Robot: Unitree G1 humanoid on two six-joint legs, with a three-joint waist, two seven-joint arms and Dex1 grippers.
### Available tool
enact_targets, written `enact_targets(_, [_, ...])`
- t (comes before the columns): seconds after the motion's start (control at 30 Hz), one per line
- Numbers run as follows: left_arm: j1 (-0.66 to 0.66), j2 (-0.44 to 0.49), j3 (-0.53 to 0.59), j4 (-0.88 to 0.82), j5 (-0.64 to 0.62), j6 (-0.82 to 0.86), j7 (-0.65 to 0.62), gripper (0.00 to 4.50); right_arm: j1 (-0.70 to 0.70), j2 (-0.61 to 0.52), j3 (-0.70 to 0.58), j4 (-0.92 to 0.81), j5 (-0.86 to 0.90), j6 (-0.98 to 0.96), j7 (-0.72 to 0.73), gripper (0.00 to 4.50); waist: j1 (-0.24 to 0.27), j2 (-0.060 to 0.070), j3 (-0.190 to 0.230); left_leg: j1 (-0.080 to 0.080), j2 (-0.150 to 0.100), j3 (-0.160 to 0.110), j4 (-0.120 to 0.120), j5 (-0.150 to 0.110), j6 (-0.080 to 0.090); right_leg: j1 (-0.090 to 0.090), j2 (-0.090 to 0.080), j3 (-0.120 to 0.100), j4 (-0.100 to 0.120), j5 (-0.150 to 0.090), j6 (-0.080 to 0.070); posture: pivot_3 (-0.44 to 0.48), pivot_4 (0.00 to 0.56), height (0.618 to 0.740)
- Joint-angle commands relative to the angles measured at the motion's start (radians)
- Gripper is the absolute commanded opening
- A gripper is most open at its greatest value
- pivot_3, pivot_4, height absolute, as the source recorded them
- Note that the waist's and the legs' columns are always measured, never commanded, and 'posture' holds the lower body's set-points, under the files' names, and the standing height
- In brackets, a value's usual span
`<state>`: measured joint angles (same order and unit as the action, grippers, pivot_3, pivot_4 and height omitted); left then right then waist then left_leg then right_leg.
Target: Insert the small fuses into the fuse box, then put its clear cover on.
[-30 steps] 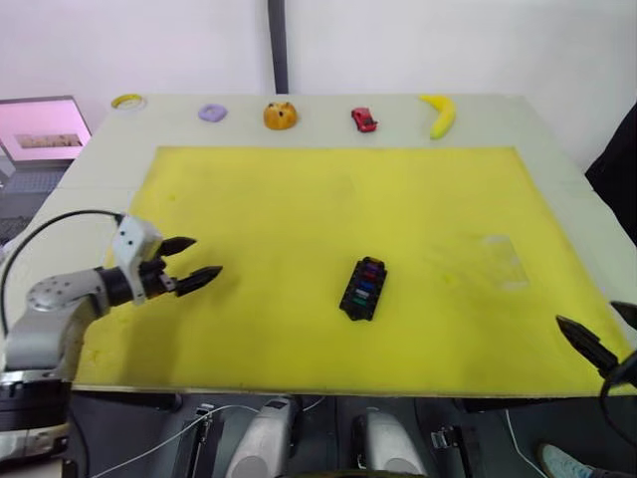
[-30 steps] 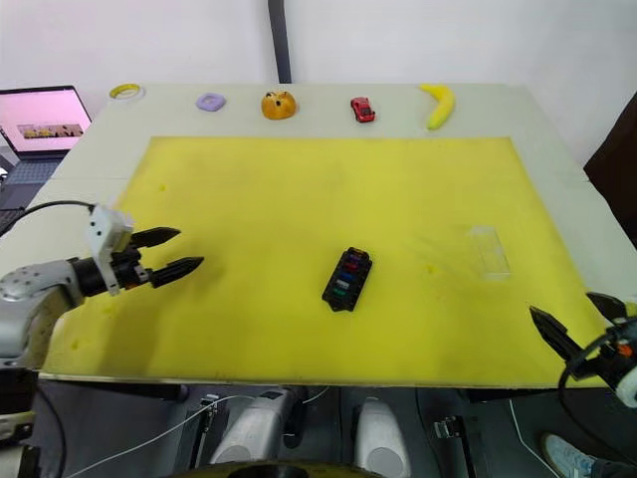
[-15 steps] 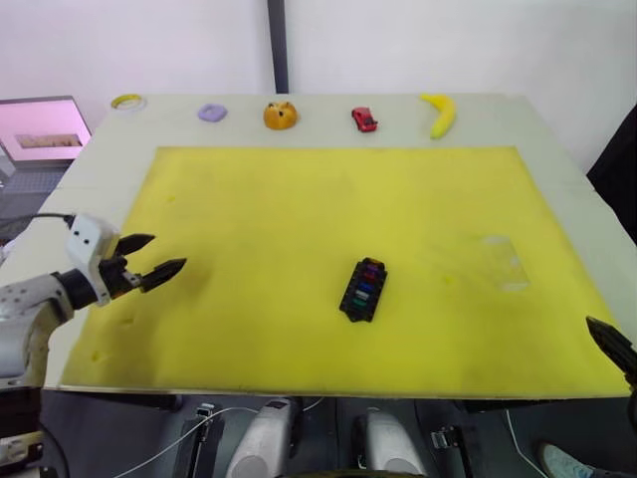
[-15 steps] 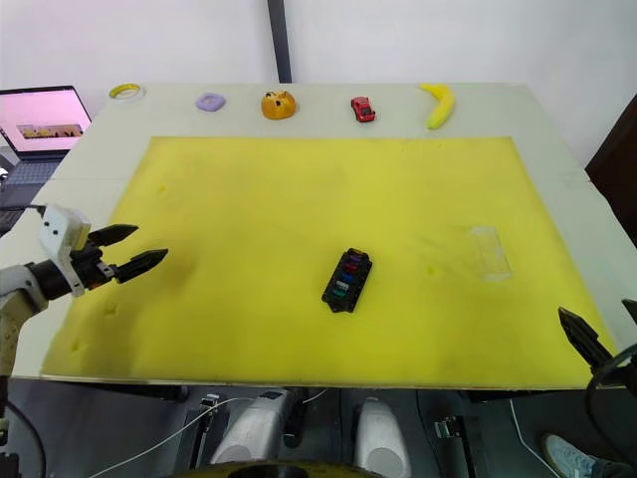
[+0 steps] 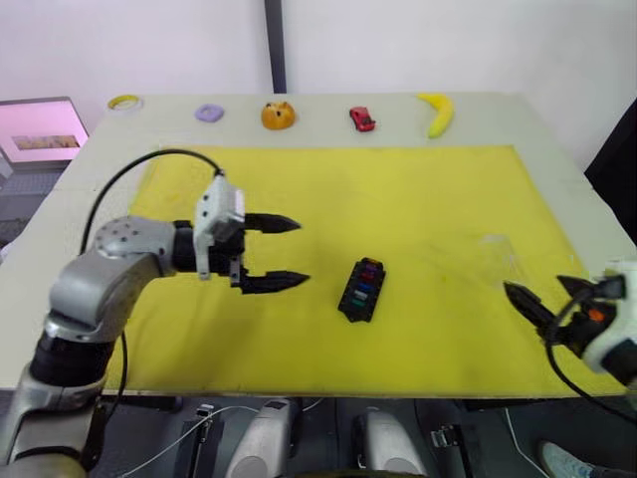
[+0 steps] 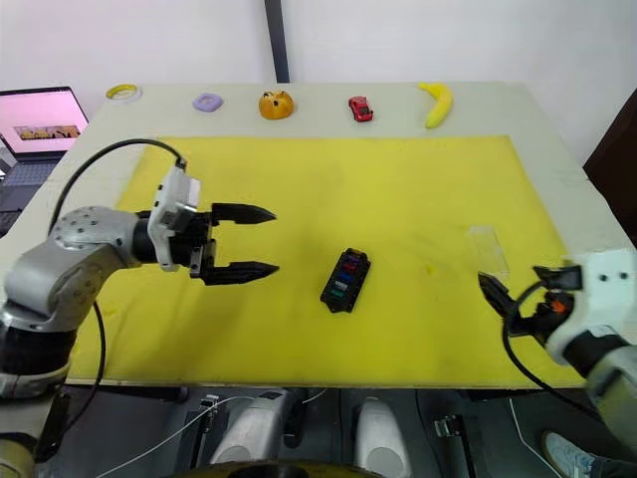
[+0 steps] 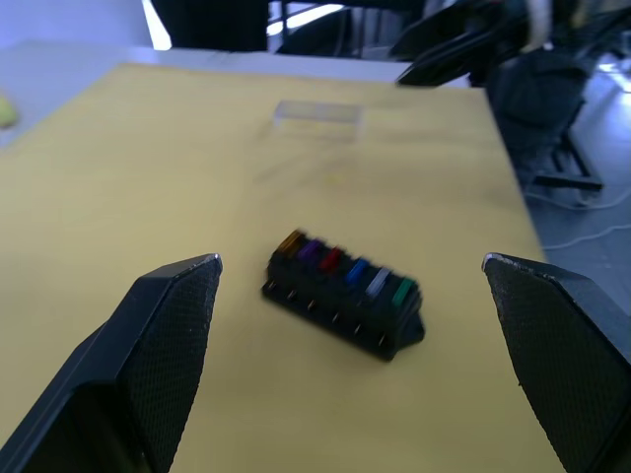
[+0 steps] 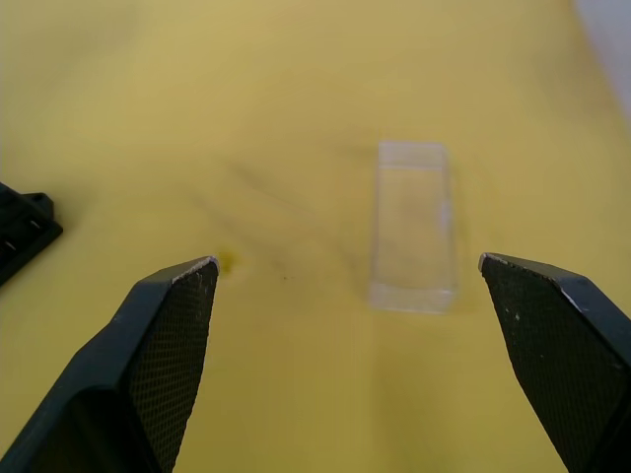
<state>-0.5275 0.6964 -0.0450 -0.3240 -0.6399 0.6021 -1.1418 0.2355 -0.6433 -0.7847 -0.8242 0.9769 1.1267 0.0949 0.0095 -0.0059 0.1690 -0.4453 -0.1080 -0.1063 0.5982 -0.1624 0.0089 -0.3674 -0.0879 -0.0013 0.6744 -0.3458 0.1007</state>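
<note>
I should pick up the clear cover by its long sides with my right gripper next. Then I will close the fuse box [image 5: 363, 289] over its seated fuses.
The black fuse box [image 5: 363, 289] lies on the yellow mat [image 5: 328, 189], front of centre, with the small fuses [image 7: 340, 268] seated in a coloured row in its slots. My left gripper [image 5: 302, 252] hovers just left of the box, open and empty, fingers pointing at it. The clear cover [image 6: 488, 249] lies flat on the mat to the right, and in the right wrist view the cover [image 8: 414, 227] sits straight ahead. My right gripper [image 6: 510, 276] is open and empty, just in front of the cover near the mat's front right.
Along the table's back edge sit a tape ring [image 5: 126, 102], a purple piece [image 5: 209, 113], an orange toy [image 5: 280, 116], a red toy car [image 5: 363, 119] and a banana [image 5: 439, 113]. A laptop [image 5: 40, 129] stands off the table's left side.
My left gripper swung from the mat's left edge rightward to beside the fuse box. My right gripper moved in from the front right corner over the mat, near the clear cover.
</note>
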Motion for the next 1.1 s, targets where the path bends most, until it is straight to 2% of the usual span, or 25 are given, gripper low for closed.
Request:
enact_targets(0.03, [-0.030,-0.021,-0.021,-0.014,-0.003,-0.028,-0.019,4.50,-0.075,-0.022,0.038,0.029,0.007,0.043,-0.091,4.47,0.000,0.000,0.000,0.000,0.000,0.000,0.000,0.000,0.000,0.000,0.000,0.000,0.000,0.000,0.000,0.000,0.150,0.735])
enact_targets(0.27, [-0.049,-0.089,-0.055,-0.008,0.019,-0.058,0.002,4.50,-0.198,-0.044,0.176,0.184,-0.114,0.047,-0.131,4.47,0.002,0.000,0.000,0.001,0.000,0.000,0.001,0.000,0.000,0.002,0.000,0.000,0.000,0.000,0.000,0.000,0.150,0.735])
enact_targets(0.53, [-0.072,-0.127,-0.062,0.015,0.043,-0.076,0.024,4.50,-0.307,-0.055,0.293,0.331,-0.258,-0.022,-0.085,4.47,-0.002,0.000,0.000,0.002,0.000,0.000,0.000,0.000,0.000,0.002,0.001,-0.001,0.001,0.001,0.001,0.000,0.150,0.735])
enact_targets(0.77, [-0.080,-0.156,-0.076,0.027,0.068,-0.093,0.048,4.50,-0.375,-0.031,0.338,0.397,-0.326,-0.046,-0.064,4.47,-0.002,0.000,0.000,0.002,0.000,0.000,0.001,0.001,0.000,0.002,0.001,-0.001,0.001,0.001,0.002,0.000,0.150,0.735])
enact_targets(1.1, [-0.078,-0.170,-0.088,0.037,0.094,-0.110,0.061,4.50,-0.393,-0.001,0.367,0.419,-0.404,-0.057,-0.041,4.47,-0.003,0.000,0.000,0.002,0.000,0.000,0.001,0.001,0.000,0.001,0.001,-0.001,0.003,0.001,0.002,0.000,0.150,0.735])
